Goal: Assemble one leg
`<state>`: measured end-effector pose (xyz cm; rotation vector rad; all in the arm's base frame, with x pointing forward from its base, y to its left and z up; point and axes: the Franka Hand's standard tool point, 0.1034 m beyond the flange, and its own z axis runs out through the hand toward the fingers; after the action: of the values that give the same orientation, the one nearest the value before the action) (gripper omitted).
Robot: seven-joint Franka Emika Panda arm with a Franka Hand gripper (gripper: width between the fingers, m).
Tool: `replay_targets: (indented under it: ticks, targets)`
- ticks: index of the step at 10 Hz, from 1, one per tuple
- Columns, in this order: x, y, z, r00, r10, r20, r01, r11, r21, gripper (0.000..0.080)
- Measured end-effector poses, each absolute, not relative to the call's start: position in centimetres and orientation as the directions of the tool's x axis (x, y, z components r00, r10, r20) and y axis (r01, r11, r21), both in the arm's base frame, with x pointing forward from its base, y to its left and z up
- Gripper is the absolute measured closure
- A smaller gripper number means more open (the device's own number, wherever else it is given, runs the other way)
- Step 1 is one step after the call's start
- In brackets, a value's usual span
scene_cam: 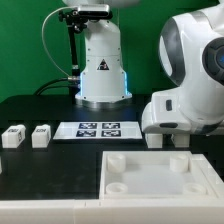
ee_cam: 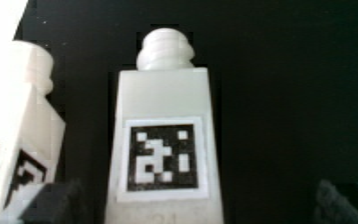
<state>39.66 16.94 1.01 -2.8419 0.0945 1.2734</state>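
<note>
My gripper's fingers are beside the white leg, level with the leg's tagged part, so it is now time to close on it.
In the wrist view a white leg (ee_cam: 163, 120) with a black-and-white tag and a knobbed peg end lies between my two fingers. My gripper (ee_cam: 194, 205) is open, with dark gaps on both sides of the leg. A second leg (ee_cam: 25, 110) lies close beside it, outside one finger (ee_cam: 43, 203). In the exterior view my gripper (scene_cam: 166, 132) hangs low over two legs (scene_cam: 155, 140) (scene_cam: 178, 138) just behind the white plate (scene_cam: 160, 180). Its fingertips are hidden there by the hand. Two more legs (scene_cam: 13, 136) (scene_cam: 40, 135) stand at the exterior view's left.
The marker board (scene_cam: 98, 129) lies on the black table between the two pairs of legs. The robot base (scene_cam: 102, 70) stands behind it. The arm's bulky white links (scene_cam: 195, 70) fill the exterior view's right.
</note>
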Motion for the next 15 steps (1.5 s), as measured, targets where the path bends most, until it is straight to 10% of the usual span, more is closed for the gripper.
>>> replay_targets:
  ticks: [2, 4, 6, 10, 15]
  targets:
    - [39.7, 16.9, 1.0, 0.665, -0.044, -0.746, -0.066, -0.998, 0.0, 0.015]
    - [39.7, 16.9, 1.0, 0.664, -0.044, -0.746, -0.066, -0.998, 0.0, 0.0421]
    - [39.7, 16.9, 1.0, 0.664, -0.044, -0.746, -0.066, -0.998, 0.0, 0.051]
    - [39.7, 16.9, 1.0, 0.665, -0.044, -0.746, -0.065, -0.998, 0.0, 0.051]
    - [44.4, 13.8, 10.4, 0.674, 0.037, -0.738, -0.014, -0.998, -0.063, 0.0509]
